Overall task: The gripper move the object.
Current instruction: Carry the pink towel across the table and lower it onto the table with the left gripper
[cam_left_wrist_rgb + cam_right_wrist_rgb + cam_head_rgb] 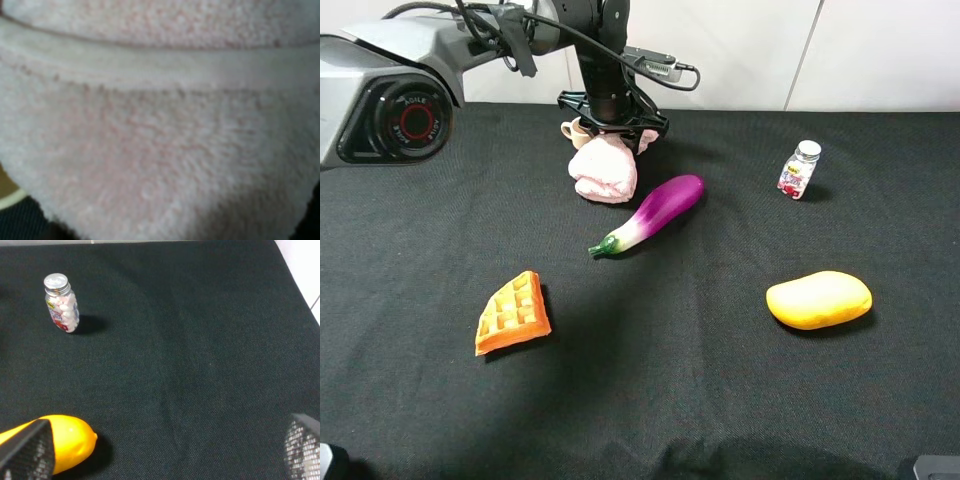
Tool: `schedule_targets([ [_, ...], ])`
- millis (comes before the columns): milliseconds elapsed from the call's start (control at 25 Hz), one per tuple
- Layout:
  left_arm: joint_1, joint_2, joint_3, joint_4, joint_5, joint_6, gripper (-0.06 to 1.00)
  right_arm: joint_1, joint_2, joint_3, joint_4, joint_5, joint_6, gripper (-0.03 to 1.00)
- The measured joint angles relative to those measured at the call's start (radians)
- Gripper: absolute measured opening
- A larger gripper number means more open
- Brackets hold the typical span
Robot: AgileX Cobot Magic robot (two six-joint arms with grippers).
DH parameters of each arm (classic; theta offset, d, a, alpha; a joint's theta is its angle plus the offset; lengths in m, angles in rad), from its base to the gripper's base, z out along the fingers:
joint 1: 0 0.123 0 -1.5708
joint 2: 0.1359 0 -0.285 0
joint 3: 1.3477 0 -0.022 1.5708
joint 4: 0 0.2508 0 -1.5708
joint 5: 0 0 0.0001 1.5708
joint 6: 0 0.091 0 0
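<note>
My left gripper should open now, because the pink rolled towel's lower edge (pixel 606 198) in my left gripper is resting on the tabletop, so the towel would stay in place.
The pale-pink rolled towel (pixel 604 172) lies at the back of the black table, just left of the middle. My left gripper (pixel 612 124), a black claw on a black arm, sits down on the towel's far top and looks closed on it, with a pink fold showing at its right side. The towel (pixel 160 150) fills the left wrist view, and the fingers are hidden there. My right gripper (pixel 165 455) is open and empty, with its fingertips (pixel 30 450) wide apart above the bare cloth near the yellow mango.
A small cup (pixel 574 130) stands right behind the towel. A purple eggplant (pixel 654 212) lies close at its front right. A waffle piece (pixel 513 313), a yellow mango (pixel 818 299) (pixel 70 440) and a small pill bottle (pixel 799 170) (pixel 61 302) lie farther off.
</note>
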Motion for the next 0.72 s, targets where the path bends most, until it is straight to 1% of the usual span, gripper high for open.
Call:
schedule_targets([
  [720,0.000,0.000,-0.007,-0.001,0.014,0.000,0.52,0.000,0.000,0.000,0.000,0.000,0.000,0.69],
])
